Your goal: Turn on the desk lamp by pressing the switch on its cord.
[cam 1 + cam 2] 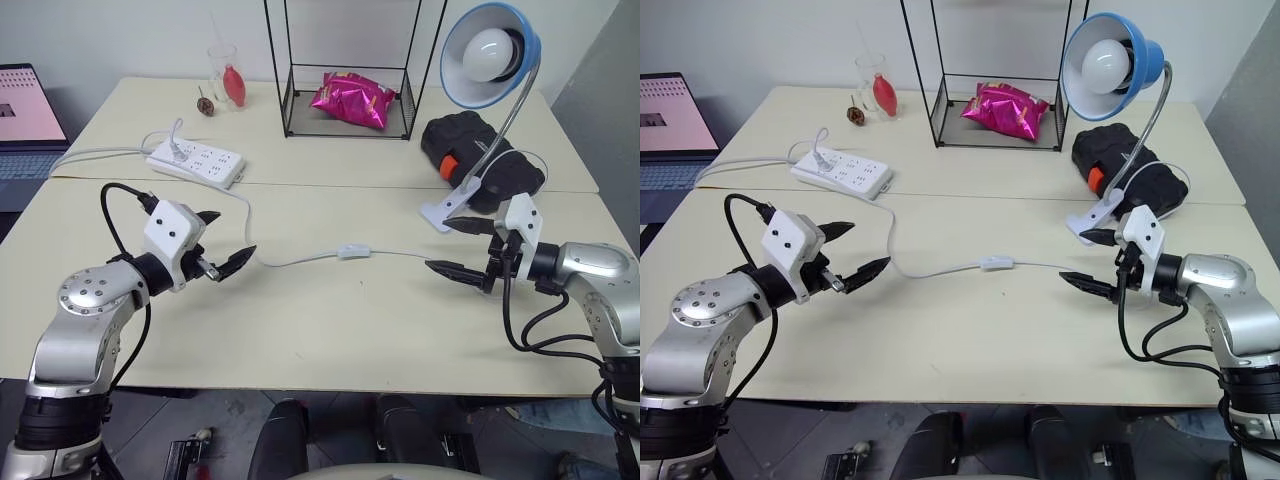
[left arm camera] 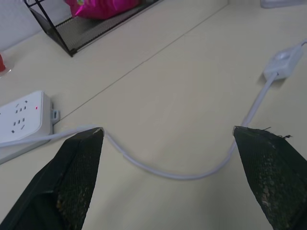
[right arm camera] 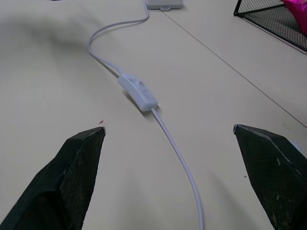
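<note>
Next, my left gripper grabs the switch by its flat long sides, since the cord [image 1: 295, 260] runs out of both ends of the switch [image 1: 351, 251].
The desk lamp [image 1: 490, 55], with a blue-rimmed shade and white bulb, stands at the back right on a silver gooseneck and a white clamp base [image 1: 450, 205]. Its thin white cord [image 1: 295, 260] runs across the table's middle, and the small white switch [image 1: 351, 251] lies flat on it. My left gripper [image 1: 232, 235] hovers open to the left of the switch, over a bend of the cord [image 2: 182, 175]. My right gripper [image 1: 440, 246] hovers open to the right of the switch [image 3: 139, 91], pointing toward it. Neither gripper touches anything.
A white power strip [image 1: 197, 161] lies at the back left. A black wire rack [image 1: 345, 110] holding a pink snack bag [image 1: 352, 100] stands at the back centre. A black hard tool case [image 1: 480, 150] sits behind the clamp. A glass [image 1: 225, 75] and a laptop [image 1: 25, 110] are far left.
</note>
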`<state>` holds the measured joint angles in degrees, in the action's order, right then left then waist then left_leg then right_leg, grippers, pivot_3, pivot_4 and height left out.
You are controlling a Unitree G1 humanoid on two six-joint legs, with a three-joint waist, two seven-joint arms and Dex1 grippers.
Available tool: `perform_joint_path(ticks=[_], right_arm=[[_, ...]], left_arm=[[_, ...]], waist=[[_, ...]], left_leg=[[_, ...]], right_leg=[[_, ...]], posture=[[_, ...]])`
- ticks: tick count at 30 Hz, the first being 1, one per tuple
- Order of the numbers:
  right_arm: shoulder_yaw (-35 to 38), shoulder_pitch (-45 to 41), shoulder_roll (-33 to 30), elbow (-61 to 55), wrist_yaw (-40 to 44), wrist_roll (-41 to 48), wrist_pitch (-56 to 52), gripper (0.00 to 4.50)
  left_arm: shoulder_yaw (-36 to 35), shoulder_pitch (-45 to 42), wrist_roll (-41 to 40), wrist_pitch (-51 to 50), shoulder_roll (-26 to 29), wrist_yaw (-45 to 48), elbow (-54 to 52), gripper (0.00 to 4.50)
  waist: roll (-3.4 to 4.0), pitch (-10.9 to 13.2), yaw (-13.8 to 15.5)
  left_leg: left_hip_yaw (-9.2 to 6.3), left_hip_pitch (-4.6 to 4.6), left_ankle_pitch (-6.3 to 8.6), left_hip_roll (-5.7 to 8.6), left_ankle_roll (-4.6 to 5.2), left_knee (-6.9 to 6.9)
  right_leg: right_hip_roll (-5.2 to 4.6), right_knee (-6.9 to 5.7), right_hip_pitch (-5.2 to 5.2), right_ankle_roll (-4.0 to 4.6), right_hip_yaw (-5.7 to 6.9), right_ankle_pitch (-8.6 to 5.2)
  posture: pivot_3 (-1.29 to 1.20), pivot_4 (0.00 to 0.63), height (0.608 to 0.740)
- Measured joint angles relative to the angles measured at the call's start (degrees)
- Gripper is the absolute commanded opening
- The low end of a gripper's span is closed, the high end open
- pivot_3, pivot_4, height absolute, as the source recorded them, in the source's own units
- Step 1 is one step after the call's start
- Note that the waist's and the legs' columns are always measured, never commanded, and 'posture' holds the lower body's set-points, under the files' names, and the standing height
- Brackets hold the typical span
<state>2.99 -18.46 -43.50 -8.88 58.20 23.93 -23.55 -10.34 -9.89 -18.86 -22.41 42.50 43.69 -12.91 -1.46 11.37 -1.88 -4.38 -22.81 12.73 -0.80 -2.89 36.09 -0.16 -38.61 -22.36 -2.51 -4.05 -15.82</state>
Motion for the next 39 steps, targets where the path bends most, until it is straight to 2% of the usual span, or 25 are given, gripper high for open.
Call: perform_joint_path(ticks=[5,12,17,24,31,39], right_arm=[[-0.18,2.09,-0.31,-3.34,-0.94,-0.09,-1.41,4.5],[-0.5,5.19,-0.41,-10.53,-5.43,-0.09,-6.95,4.5],[-0.08,8.21,-0.11,-18.09,-10.71,0.26,-12.68,4.5],[0.54,10.27,-0.2,-25.03,-14.6,1.66,-17.02,4.5],[1.45,9.35,-0.46,-28.51,-16.44,3.9,-20.41,4.5],[2.43,9.2,-0.99,-30.37,-17.39,4.92,-22.14,4.5]], left_arm=[[4.08,-1.89,1.09,1.63,-0.34,3.21,3.01,4.49],[8.52,-12.53,-2.81,-1.65,-5.86,8.55,9.41,4.49],[14.98,-21.63,-2.58,-3.53,-11.51,13.66,21.83,4.49],[19.32,-31.36,-0.77,-3.62,-17.89,19.17,38.3,4.49],[21.27,-34.73,2.5,-2.94,-20.93,23.42,48.69,4.49],[20.93,-37.16,3.82,-1.98,-22.57,25.03,53.37,4.49]], waist=[[0.0,0.0,0.06],[-0.02,0.0,0.15],[-0.03,0.0,0.15],[-0.03,0.0,-0.08],[-0.04,0.0,-0.03],[-0.04,0.0,0.04]], left_leg=[[-0.03,-0.02,0.0,0.01,0.0,-0.02],[-0.07,-0.04,0.0,0.03,0.0,0.03],[-0.1,-0.06,0.0,0.06,0.0,0.03],[-0.11,-0.09,0.0,0.07,0.0,0.02],[-0.12,-0.11,0.0,0.07,0.0,0.02],[-0.13,-0.1,0.0,0.09,0.0,0.03]], right_leg=[[0.0,0.0,0.0,0.0,0.03,0.0],[0.03,-0.02,0.01,-0.06,0.07,0.03],[0.05,-0.02,0.0,-0.05,0.08,0.03],[0.08,-0.03,-0.04,-0.08,0.09,0.01],[0.08,-0.04,-0.04,-0.08,0.08,0.01],[0.06,-0.04,-0.03,-0.08,0.09,0.01]], posture=[[0.0,0.15,0.74],[0.0,0.15,0.74],[0.0,0.15,0.74],[0.0,0.15,0.74],[0.0,0.15,0.74],[0.0,0.15,0.74]])
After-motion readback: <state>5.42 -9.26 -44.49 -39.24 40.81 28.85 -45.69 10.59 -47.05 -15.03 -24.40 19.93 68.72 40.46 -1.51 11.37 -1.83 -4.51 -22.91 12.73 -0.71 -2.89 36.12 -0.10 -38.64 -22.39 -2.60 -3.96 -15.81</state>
